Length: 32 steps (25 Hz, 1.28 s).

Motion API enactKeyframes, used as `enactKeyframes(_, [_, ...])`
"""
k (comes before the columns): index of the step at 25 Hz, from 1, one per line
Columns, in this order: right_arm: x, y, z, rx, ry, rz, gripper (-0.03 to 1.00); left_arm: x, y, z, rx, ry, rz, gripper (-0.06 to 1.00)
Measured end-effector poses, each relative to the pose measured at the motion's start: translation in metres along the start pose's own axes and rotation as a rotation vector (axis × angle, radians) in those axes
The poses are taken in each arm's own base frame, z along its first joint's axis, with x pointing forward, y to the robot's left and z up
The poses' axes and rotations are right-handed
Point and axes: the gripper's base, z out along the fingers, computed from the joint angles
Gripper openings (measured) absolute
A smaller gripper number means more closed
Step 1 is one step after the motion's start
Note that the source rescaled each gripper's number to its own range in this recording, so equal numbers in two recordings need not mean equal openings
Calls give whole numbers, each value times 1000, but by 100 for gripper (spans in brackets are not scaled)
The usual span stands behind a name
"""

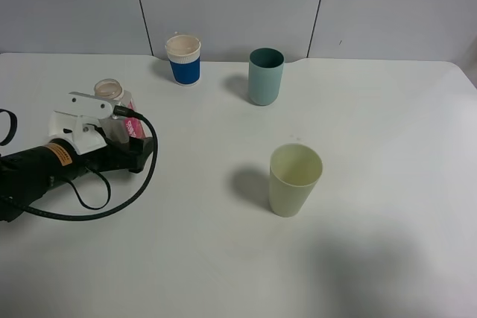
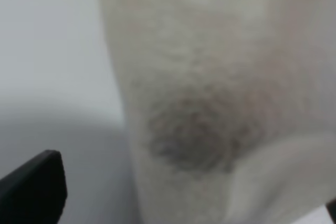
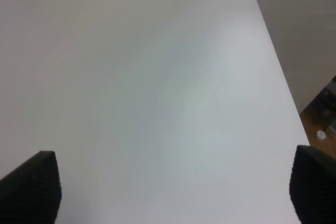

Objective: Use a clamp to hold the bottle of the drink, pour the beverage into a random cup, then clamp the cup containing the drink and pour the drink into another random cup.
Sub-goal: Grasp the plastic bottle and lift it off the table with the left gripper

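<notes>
The bottle's wide neck (image 1: 109,88) should stay free to pour the drink, so my left gripper will next grab the bottle by its body with the pink label (image 1: 133,121).
The bottle of the drink (image 1: 123,113) stands upright at the left of the table, wide neck up and pink label facing right. My left gripper (image 1: 110,115), the black fingers beneath the white camera mount, lies around it. In the left wrist view the blurred bottle (image 2: 210,93) fills the frame, and a gap shows between it and one black fingertip (image 2: 32,188), so the left gripper (image 2: 181,199) is open. A dim dark patch shows through the bottle wall. The pale yellow-green cup (image 1: 295,179) stands mid-table and looks empty. The teal cup (image 1: 265,75) stands behind it. My right gripper (image 3: 173,184) is open over bare table.
A blue-banded white paper cup (image 1: 183,59) stands at the back, left of the teal cup. A black cable (image 1: 112,206) loops from the left arm onto the table. The right wrist view shows the table's edge (image 3: 278,66) with floor beyond it.
</notes>
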Motion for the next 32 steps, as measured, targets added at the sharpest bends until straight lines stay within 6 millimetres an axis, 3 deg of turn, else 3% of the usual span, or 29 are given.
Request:
enactKeyframes(4, [0,0,0,0,0,0,59,-2,1,0,-13,-18,-28,92])
enactKeyframes(7, [0,0,0,0,0,0,59,-2,2,0,-19,-26,-37,81])
enactKeyframes(9, [0,0,0,0,0,0,59,-3,2,0,-25,-29,-40,66])
enactKeyframes(14, [0,0,0,0,0,0,59,-3,2,0,-26,-33,-42,1])
enactKeyframes(26, [0,0,0,0,0,0,59,-3,2,-1,-28,-25,35,0])
enactKeyframes(32, [0,0,0,0,0,0,59,-20,4,-12,-72,-20,90,0])
